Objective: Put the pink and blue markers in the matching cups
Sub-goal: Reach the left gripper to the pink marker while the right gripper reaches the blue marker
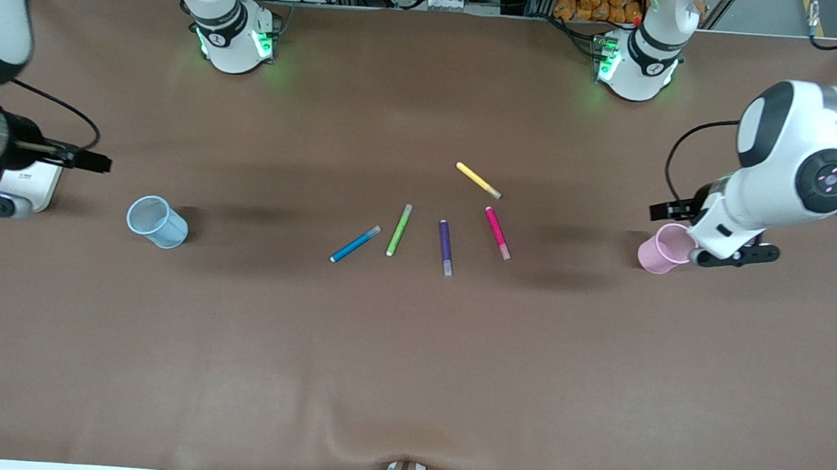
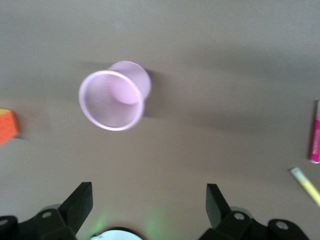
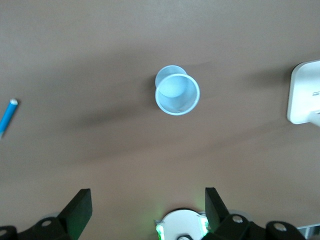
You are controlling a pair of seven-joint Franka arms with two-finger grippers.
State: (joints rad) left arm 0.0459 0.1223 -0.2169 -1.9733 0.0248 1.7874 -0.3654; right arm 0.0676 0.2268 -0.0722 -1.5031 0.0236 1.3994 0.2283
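Note:
I will next grab the pink marker by its pink body (image 1: 494, 229) with my left gripper, to put it in the matching pink cup (image 1: 667, 248).
The blue marker (image 1: 356, 244) and the pink marker (image 1: 497, 233) lie flat in the middle of the table among other pens. The pale blue cup (image 1: 157, 221) stands toward the right arm's end and shows in the right wrist view (image 3: 176, 93). The pale pink cup (image 1: 662, 248) stands toward the left arm's end and shows in the left wrist view (image 2: 114, 97). My left gripper (image 1: 668, 208) hangs open and empty in the air beside the pink cup (image 2: 148, 200). My right gripper (image 1: 92, 161) hangs open and empty near the blue cup (image 3: 148, 205).
A lime-green pen (image 1: 399, 230), a purple pen (image 1: 445, 247) and a yellow pen (image 1: 478, 180) lie beside the two markers. A white box (image 1: 30, 186) sits under the right arm. An orange object (image 2: 7, 127) lies near the pink cup.

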